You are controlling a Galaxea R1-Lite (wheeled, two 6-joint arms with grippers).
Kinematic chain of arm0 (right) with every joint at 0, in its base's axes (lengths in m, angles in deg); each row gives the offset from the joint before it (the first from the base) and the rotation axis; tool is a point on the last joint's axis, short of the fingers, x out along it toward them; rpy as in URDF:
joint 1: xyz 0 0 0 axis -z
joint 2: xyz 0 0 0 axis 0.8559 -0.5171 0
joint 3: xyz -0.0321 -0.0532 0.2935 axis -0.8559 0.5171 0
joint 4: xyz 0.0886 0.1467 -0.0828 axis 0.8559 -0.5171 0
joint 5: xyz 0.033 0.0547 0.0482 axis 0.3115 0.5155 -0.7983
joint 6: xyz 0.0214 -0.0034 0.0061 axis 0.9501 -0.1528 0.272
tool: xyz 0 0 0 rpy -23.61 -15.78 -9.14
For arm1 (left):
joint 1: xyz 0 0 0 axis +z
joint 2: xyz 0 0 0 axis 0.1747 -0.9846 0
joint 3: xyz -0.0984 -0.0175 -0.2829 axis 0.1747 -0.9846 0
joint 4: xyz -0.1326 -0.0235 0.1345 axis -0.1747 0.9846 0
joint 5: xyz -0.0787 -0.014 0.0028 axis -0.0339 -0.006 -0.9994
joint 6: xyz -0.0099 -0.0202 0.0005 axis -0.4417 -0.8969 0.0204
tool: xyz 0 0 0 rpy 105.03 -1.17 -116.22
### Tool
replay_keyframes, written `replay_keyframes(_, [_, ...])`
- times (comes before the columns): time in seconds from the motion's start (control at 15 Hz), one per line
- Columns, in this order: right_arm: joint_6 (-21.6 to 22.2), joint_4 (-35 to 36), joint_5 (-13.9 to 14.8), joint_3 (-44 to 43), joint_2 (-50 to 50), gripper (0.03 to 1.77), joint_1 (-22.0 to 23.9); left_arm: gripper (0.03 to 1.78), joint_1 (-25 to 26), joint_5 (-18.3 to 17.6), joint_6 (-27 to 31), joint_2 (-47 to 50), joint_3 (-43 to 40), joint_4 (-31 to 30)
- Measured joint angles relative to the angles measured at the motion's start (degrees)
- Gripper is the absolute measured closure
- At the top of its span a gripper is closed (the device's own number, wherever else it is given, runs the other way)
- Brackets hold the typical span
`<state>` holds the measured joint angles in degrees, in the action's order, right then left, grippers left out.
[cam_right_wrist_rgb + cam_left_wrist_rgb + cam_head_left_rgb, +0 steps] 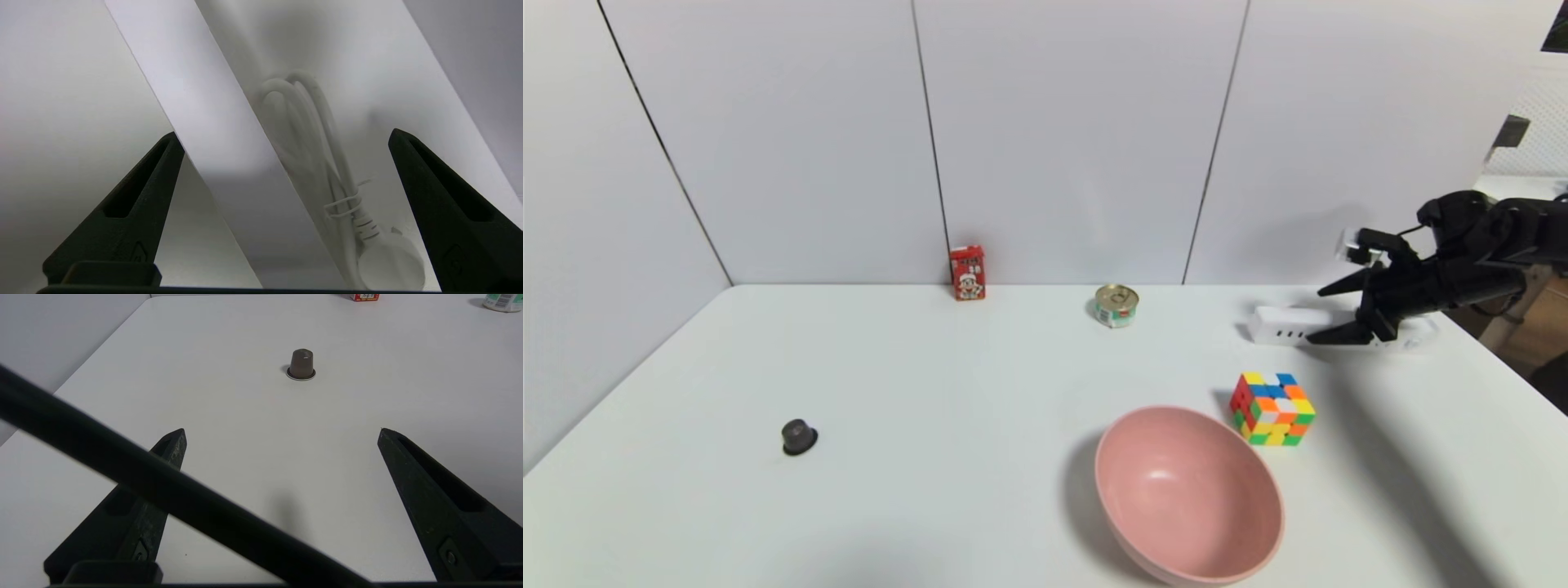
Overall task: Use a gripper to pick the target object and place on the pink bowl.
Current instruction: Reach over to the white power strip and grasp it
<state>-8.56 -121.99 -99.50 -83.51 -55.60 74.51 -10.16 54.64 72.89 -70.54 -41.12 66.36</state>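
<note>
The white power strip should be grabbed next by my right gripper across its narrow body with the bundled cord, so both can go on the pink bowl (1176,490).
The white power strip (1286,324) lies at the far right of the table, behind the puzzle cube. My right gripper (1315,316) hovers just over its right part, open, one finger toward the wall and one toward the strip's front edge. In the right wrist view the strip's long white body (220,134) and its bundled white cord (314,139) with a round plug (392,263) lie between the spread fingers of the gripper (284,134), which hold nothing. The pink bowl (1176,490) stands near the table's front, right of centre. My left gripper (282,435) is open over bare table, outside the head view.
A multicoloured cube (1272,408) sits between bowl and strip. A small tin can (1116,305) and a red carton (968,273) stand near the back wall. A dark capsule (799,437) (302,364) sits at the left. A black cable (163,486) crosses the left wrist view.
</note>
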Motion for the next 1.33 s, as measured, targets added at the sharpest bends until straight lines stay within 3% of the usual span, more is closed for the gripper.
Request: replay_keyframes(1.33, [-0.3,-3.4,0.2,0.0,-1.4,0.09,-0.2,0.12,0.0,0.0,0.0,0.0,0.0,0.0])
